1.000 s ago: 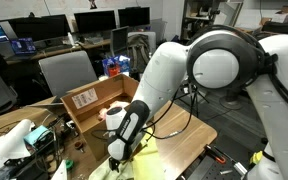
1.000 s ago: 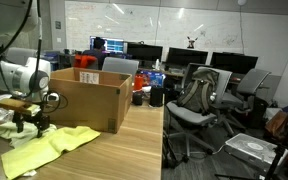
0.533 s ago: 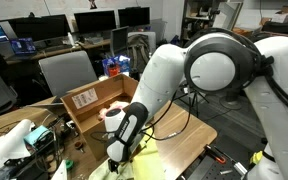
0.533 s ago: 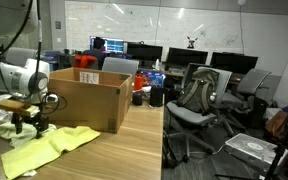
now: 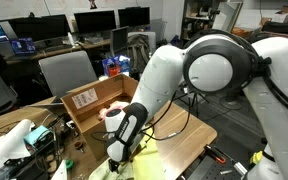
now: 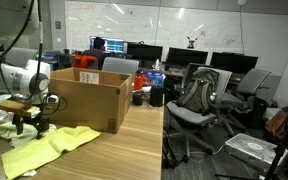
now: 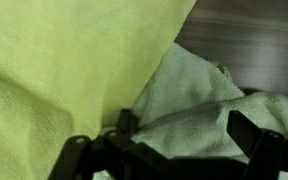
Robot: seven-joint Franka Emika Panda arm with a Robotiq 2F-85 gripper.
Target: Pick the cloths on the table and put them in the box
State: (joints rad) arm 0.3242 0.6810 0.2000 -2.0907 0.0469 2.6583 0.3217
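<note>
The paler crumpled cloth (image 7: 199, 105) lies between my open fingers, which reach down into the cloth's folds, so it is now time for my gripper to close on it.
The brown cardboard box (image 6: 89, 100) stands open on the wooden table (image 6: 124, 155); it also shows from above in an exterior view (image 5: 87, 98). Pale yellow cloths (image 6: 49, 147) lie spread on the tabletop in front of it. My gripper (image 6: 29, 125) hangs low over their far end, beside the box. In the wrist view a bright yellow cloth (image 7: 74, 70) fills the left, and a paler crumpled cloth (image 7: 199, 105) lies between the open fingers of my gripper (image 7: 189, 132). The jaws stand wide apart around that fabric without pinching it.
A white rounded object (image 5: 111, 113) sits by the box. Cables and small electronics (image 5: 39, 140) crowd one table end. A grey office chair (image 5: 64, 72) stands behind the box; more chairs (image 6: 199, 100) and monitor desks stand beyond the table edge.
</note>
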